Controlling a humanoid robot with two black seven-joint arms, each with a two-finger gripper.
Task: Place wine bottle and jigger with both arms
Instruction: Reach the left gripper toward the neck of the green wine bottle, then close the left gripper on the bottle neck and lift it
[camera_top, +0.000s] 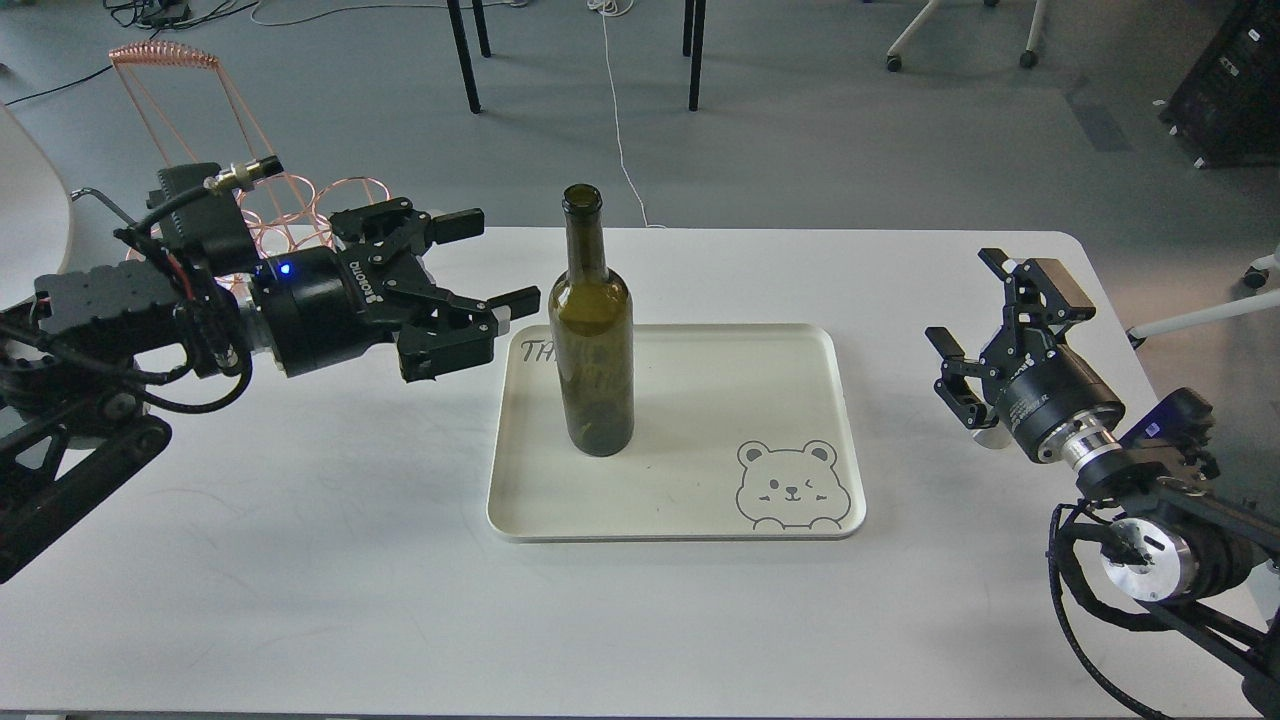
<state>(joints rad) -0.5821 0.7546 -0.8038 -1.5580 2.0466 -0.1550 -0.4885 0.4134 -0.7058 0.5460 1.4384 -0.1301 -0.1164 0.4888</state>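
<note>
The left gripper grabs the wine bottle by its neck next, so the lower body (597, 396) stays free to enter the copper rack.
The wine bottle (594, 340), dark olive-green and unlabelled, stands upright on the left part of a cream tray (848, 420) with a bear drawing. My left gripper (508, 260) is open and empty, just left of the bottle at shoulder height, not touching it. My right gripper (968, 300) is open near the table's right edge, well right of the tray. A small pale bit (986, 437) shows under the right gripper; I cannot tell whether it is the jigger, which is otherwise not in view.
A copper wire rack (300, 205) stands at the back left, behind my left arm. The white table (300, 560) ends close to the right gripper. Chair and table legs stand on the floor beyond.
</note>
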